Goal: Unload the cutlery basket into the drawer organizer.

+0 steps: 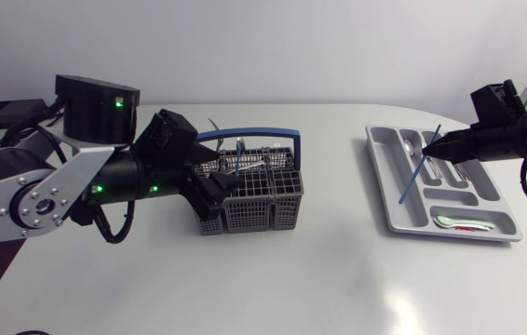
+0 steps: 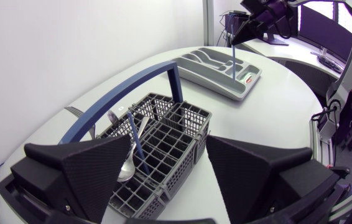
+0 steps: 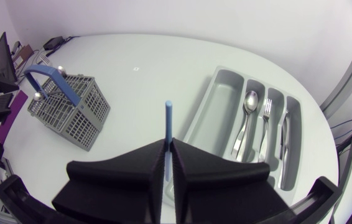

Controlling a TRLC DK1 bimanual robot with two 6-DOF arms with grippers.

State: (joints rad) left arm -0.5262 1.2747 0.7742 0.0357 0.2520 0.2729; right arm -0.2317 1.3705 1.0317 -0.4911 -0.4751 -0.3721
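Note:
I should next grab the thin blue stick with my left gripper by its exposed end (image 1: 238, 154) (image 2: 132, 122). Then I can unload it from the basket into the drawer organizer.
A grey cutlery basket (image 1: 262, 197) with a blue handle (image 1: 249, 133) stands left of the middle. In the left wrist view it holds a spoon (image 2: 125, 164), a blue-handled piece (image 2: 138, 142) and other cutlery. My left gripper (image 1: 206, 172) is open at the basket's left end, its fingers (image 2: 83, 174) apart over the near corner. My right gripper (image 1: 434, 142) is shut on a thin blue utensil (image 1: 415, 172) that hangs slanted over the grey drawer organizer (image 1: 389, 209). The organizer (image 3: 222, 87) holds a spoon (image 3: 247, 118), a fork (image 3: 266, 121) and a knife (image 3: 283, 134).
A small red and green item (image 1: 464, 223) lies in the organizer's front cross compartment. White tabletop stretches between basket and organizer and along the front edge.

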